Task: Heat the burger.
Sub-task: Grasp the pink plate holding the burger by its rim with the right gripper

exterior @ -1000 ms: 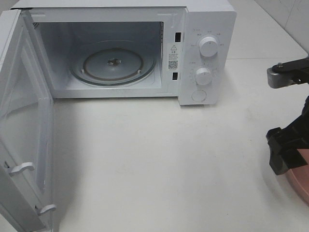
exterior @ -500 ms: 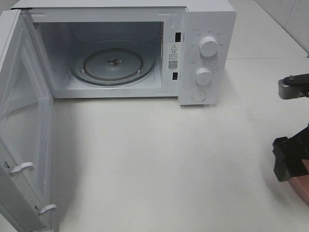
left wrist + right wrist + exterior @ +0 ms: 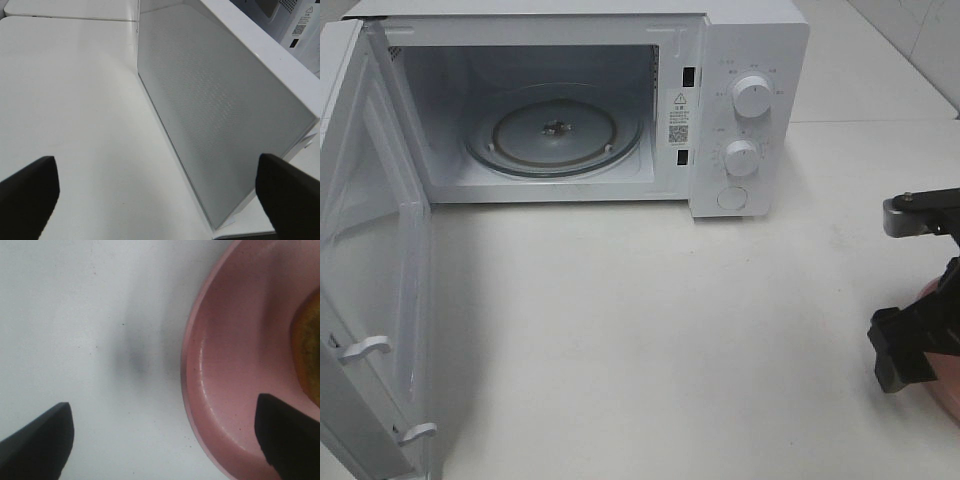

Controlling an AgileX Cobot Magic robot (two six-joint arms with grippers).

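Observation:
I should next use my right gripper to grab the pink plate by its thin raised rim [image 3: 187, 385], since the plate is far wider than my open fingers.
In the right wrist view, a sliver of the golden-brown burger [image 3: 309, 352] shows at the frame's edge, lying on the pink plate [image 3: 235, 390]. My right gripper [image 3: 162, 450] is open just above the plate's rim, with one fingertip [image 3: 37, 442] over the bare table and the other over the plate. In the exterior high view the right gripper [image 3: 902, 358] hangs at the right edge of the table over the pink plate [image 3: 947, 395], and the burger is hidden there. My left gripper [image 3: 155, 200] is open and empty beside the microwave door [image 3: 215, 115].
The white microwave [image 3: 740, 110] stands at the back with its door [image 3: 365, 280] swung wide open to the left. A glass turntable [image 3: 555, 130] lies inside. The white table [image 3: 650, 330] stretches in front of it.
My right arm has shifted first to the right, then down and nearer the front edge, over the plate's rim. The microwave and its door have not moved.

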